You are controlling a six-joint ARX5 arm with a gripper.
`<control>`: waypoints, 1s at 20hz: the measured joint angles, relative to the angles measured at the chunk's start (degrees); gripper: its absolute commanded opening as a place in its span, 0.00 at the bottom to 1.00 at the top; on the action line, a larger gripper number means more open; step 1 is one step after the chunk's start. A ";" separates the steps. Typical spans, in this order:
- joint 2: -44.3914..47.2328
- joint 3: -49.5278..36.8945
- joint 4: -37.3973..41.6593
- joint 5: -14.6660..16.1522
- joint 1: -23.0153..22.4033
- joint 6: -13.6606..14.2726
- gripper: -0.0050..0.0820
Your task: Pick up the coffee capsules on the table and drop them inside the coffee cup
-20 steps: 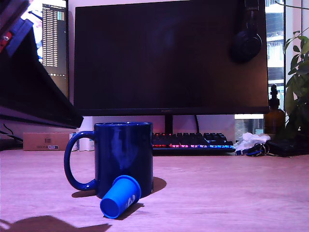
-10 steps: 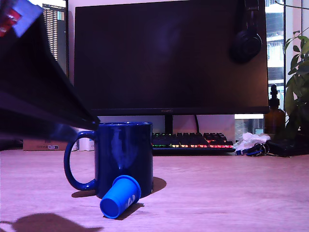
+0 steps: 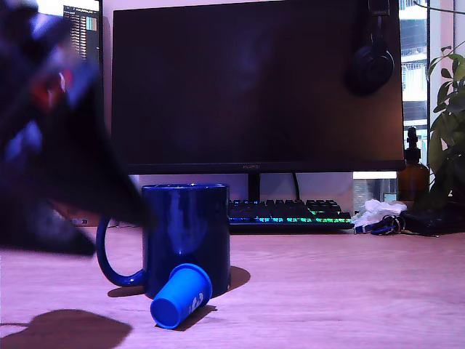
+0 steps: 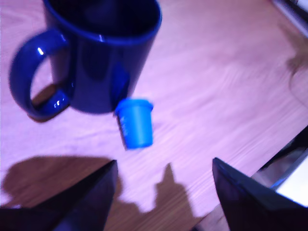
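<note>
I should use my gripper to grab the bright blue coffee capsule by its tapered body (image 3: 176,298) next, to drop it inside the coffee cup (image 3: 186,234).
The coffee cup (image 3: 186,234) is a glossy dark blue mug standing upright on the wooden table, its handle toward the exterior view's left. A bright blue coffee capsule (image 3: 180,297) lies on its side against the mug's front base. The wrist view has the mug (image 4: 98,53) and the blue capsule (image 4: 135,122) just beyond my gripper (image 4: 164,162), which is open with nothing between its dark fingers (image 4: 91,195). My arm (image 3: 58,160) is a blurred dark mass at the exterior view's left, partly covering the mug's handle.
A large dark monitor (image 3: 254,87) with headphones (image 3: 370,62) hung on it stands behind the mug. A lit keyboard (image 3: 287,212) lies under it. A brown bottle (image 3: 413,174), a plant (image 3: 447,123) and small clutter (image 3: 378,217) sit at the exterior view's right.
My arm has swung down and toward the exterior view's right, now blurred and overlapping the mug's handle. Its shadow on the table has grown. Mug and capsule have not moved.
</note>
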 measured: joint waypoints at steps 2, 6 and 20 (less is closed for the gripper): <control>3.23 0.55 0.37 0.94 0.55 1.73 0.71; 8.55 3.02 2.73 4.44 2.84 2.97 0.71; 19.82 8.00 6.47 11.06 9.62 8.04 0.71</control>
